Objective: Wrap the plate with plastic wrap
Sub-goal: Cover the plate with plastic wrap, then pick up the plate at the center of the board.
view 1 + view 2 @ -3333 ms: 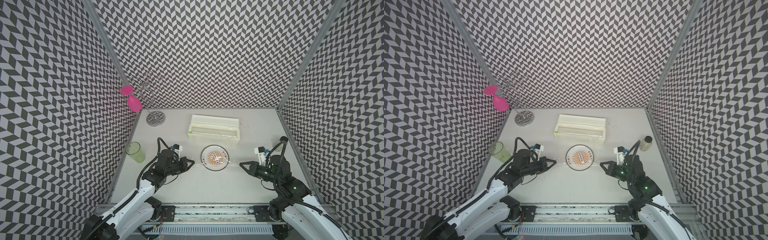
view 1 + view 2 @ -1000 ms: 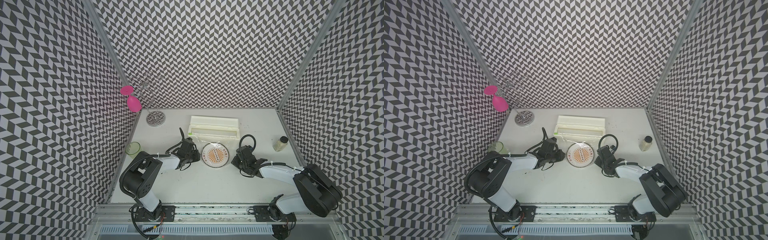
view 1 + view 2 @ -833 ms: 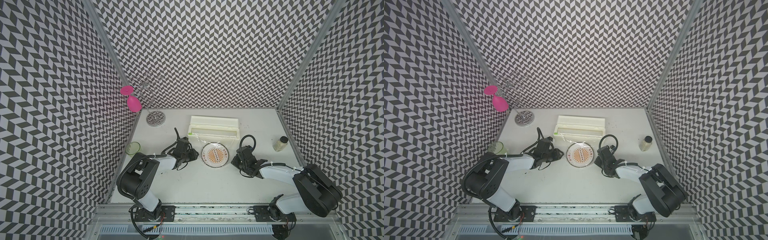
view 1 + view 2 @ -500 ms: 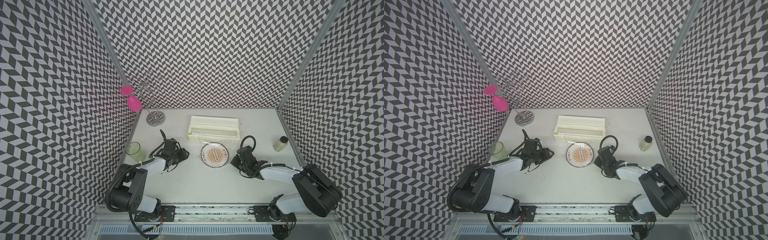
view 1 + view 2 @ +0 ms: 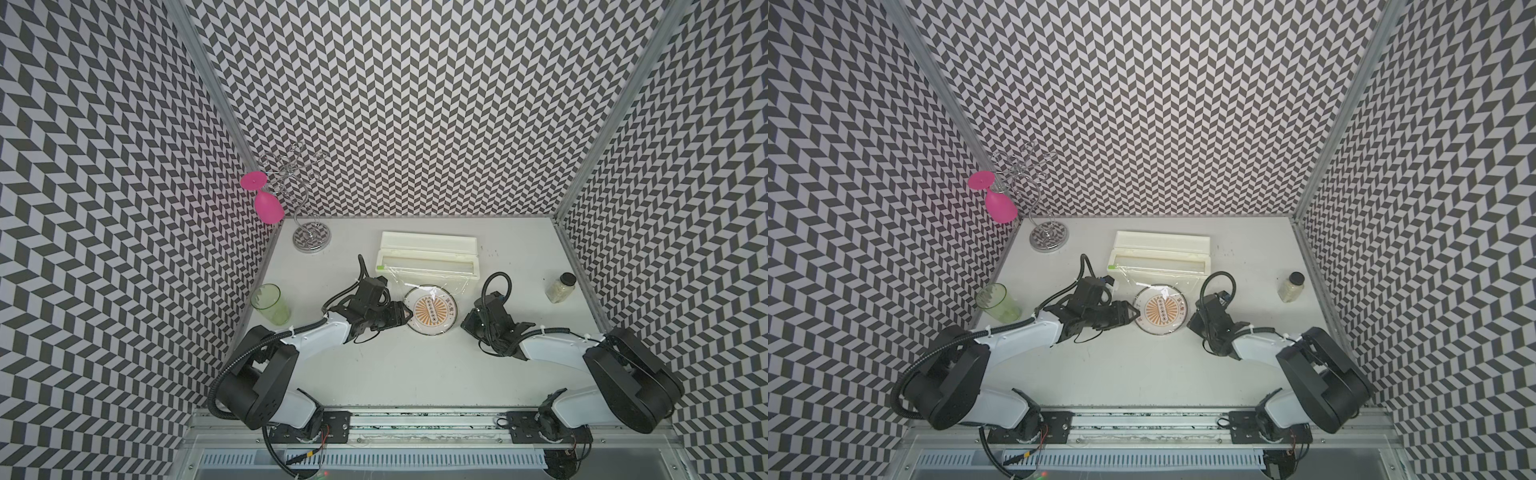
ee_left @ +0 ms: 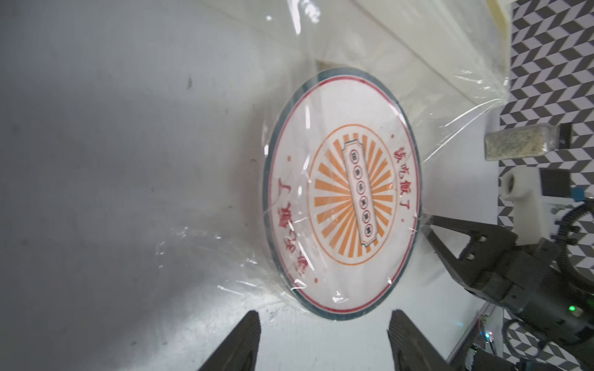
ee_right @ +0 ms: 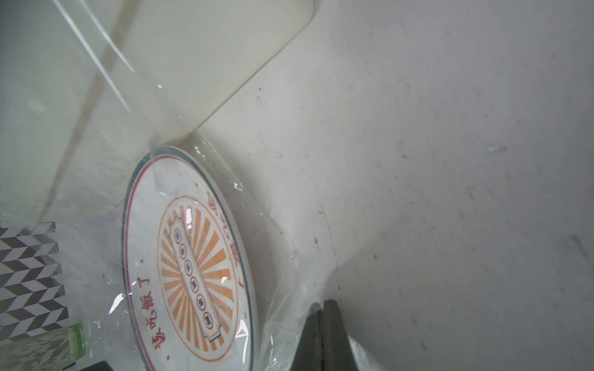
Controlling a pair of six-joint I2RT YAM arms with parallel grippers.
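Observation:
My left gripper is to grab the plate's wrap-draped rim (image 5: 409,313) (image 6: 277,256) next, opposite my right gripper. Both grippers can then lift and wrap the plate.
The plate (image 5: 432,309) (image 5: 1160,309) lies flat on the white table, just in front of the dispenser box (image 5: 428,255). The plastic wrap (image 5: 428,282) (image 6: 450,106) runs from the box over the plate and hangs crinkled past its rim. At the plate's left rim my left gripper (image 5: 405,316) (image 6: 323,324) stands open with nothing between its fingers (image 6: 247,340). At the plate's right rim my right gripper (image 5: 464,326) (image 7: 324,308) is shut on the wrap's edge. The left wrist view also shows the right gripper (image 6: 429,225).
A green cup (image 5: 270,303) stands at the table's left edge. At the back left is a wire rack (image 5: 311,239) with a pink glass (image 5: 266,208) hanging on it. A small jar (image 5: 561,286) stands at the right edge.
My left gripper has opened and let go of the wrap. It drew back to the left, then came back to the plate's left rim. The right arm has hardly moved.

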